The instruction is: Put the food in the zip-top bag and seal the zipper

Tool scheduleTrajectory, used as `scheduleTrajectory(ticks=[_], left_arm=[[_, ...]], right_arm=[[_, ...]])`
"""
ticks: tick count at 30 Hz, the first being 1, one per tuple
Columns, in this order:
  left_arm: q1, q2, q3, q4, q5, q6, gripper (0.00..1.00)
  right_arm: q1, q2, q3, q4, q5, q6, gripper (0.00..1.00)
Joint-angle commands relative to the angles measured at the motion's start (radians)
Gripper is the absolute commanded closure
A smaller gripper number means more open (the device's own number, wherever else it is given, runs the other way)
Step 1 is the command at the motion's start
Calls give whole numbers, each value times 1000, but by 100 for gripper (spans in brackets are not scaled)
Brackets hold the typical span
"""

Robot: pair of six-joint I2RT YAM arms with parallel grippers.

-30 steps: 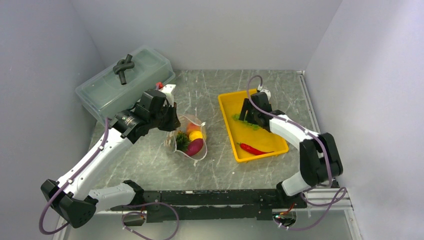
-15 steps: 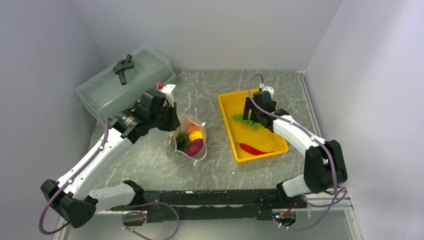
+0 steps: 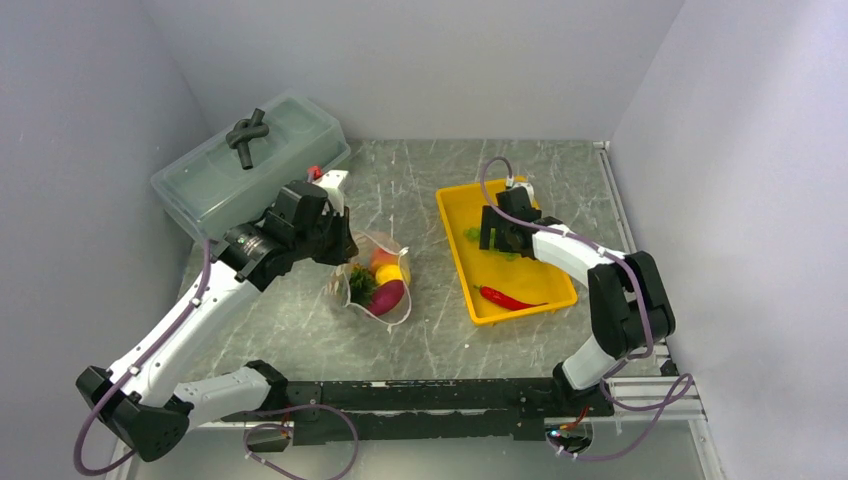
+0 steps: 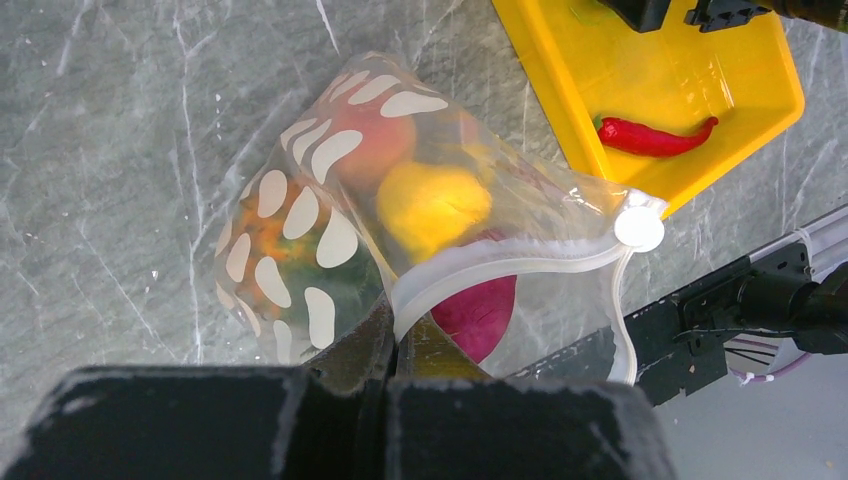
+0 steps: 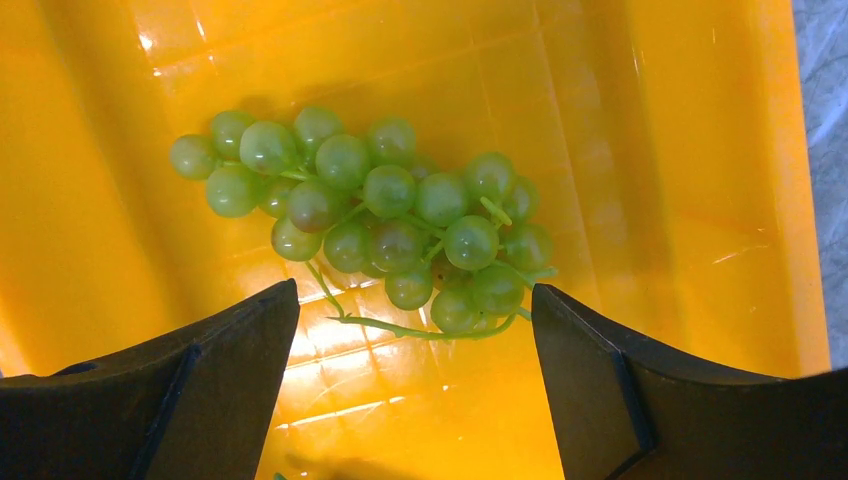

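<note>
The green grape bunch (image 5: 380, 215) has a bare stem (image 5: 428, 333), and my right gripper will grab it there next. The grapes then stay free to go into the zip-top bag first.
The clear dotted zip-top bag (image 3: 372, 280) lies mid-table, its mouth held open. It holds the peach (image 4: 365, 145), the yellow fruit (image 4: 432, 203), the pineapple (image 4: 300, 255) and the dark purple piece (image 4: 482, 315). My left gripper (image 4: 397, 335) is shut on the bag's whitish zipper (image 4: 500, 262) edge. My right gripper (image 5: 415, 300) is open, low over the green grape bunch (image 5: 380, 215) in the yellow tray (image 3: 455, 205); the grapes lie just ahead of its fingertips. The red chili (image 3: 505, 298) lies at the tray's near end and also shows in the left wrist view (image 4: 655, 135).
A large translucent lidded box (image 3: 250, 160) with a dark handle stands at the back left. White walls close in the left, back and right sides. A black rail (image 3: 420, 395) runs along the near edge.
My right gripper has shifted slightly left and down over the grapes in the tray. The left gripper keeps its hold on the bag's edge, which barely moved.
</note>
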Motion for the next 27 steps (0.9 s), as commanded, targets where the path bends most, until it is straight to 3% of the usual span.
scheduleTrajectory(ticks=[1,9,16,24,27], left_arm=[[3,-29,8,34,0,3,100],[4,-15,19,41,19,-1,100],[3,-17,17,46,28,-9,100],[4,-23,19,42,26,-9,100],[3,-20,18,45,31,-12,100]], right_arm=[[-5,23,-16,46,28,-7,10],[-19,45,-43,63,67,3,10],[-24,92,-20,65,-1,1,12],[-25,84,-26,60,-53,-3,32],[-24,74,-32,55,-72,-9,56]])
